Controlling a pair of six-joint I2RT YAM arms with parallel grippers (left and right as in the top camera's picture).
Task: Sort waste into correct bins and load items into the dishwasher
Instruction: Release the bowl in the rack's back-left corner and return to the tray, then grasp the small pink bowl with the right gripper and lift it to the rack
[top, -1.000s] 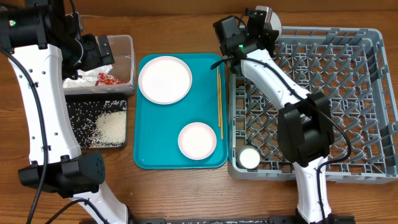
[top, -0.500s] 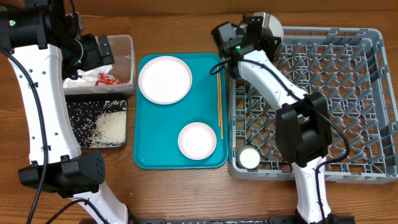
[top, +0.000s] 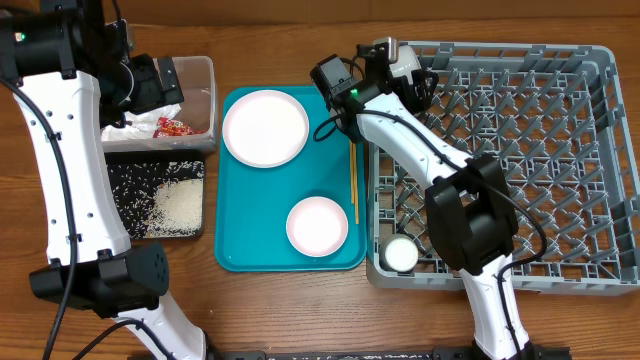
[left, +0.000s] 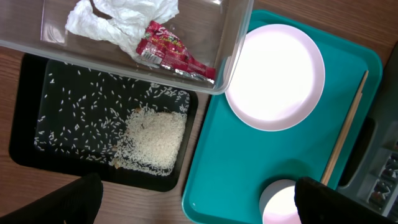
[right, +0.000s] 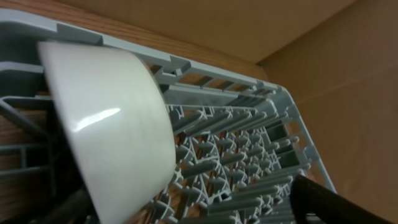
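Note:
My right gripper is going to grab the second bowl on the teal tray (top: 250, 200) by its rim (top: 344, 222) next, so it can load the bowl sideways among the dishwasher pegs.
My right gripper (top: 398, 68) (right: 199, 205) is open at the back left corner of the grey dishwasher rack (top: 560, 150) (right: 249, 124). A white bowl (top: 405, 58) (right: 109, 118) leans on its side among the pegs there, close to the left finger. A cup (top: 402, 254) stands in the rack's front left corner. The plate (top: 265, 127) (left: 275, 78), a second bowl (top: 317, 225) (left: 283, 202) and the chopsticks (top: 353, 165) (left: 345, 127) lie on the teal tray (top: 250, 200). My left gripper (top: 165, 85) (left: 199, 202) hangs open and empty above the bins.
The clear tub (top: 205, 100) holds the red wrapper (top: 172, 127) (left: 177, 55) and napkins (left: 118, 18). In front of it the black tray (top: 125, 200) holds rice (top: 178, 207) (left: 155, 138). The right arm reaches over the rack's left side.
My right gripper has opened and let go of the bowl, and its wrist has swung left. The bowl now rests lower in the rack's corner. The left arm has not moved.

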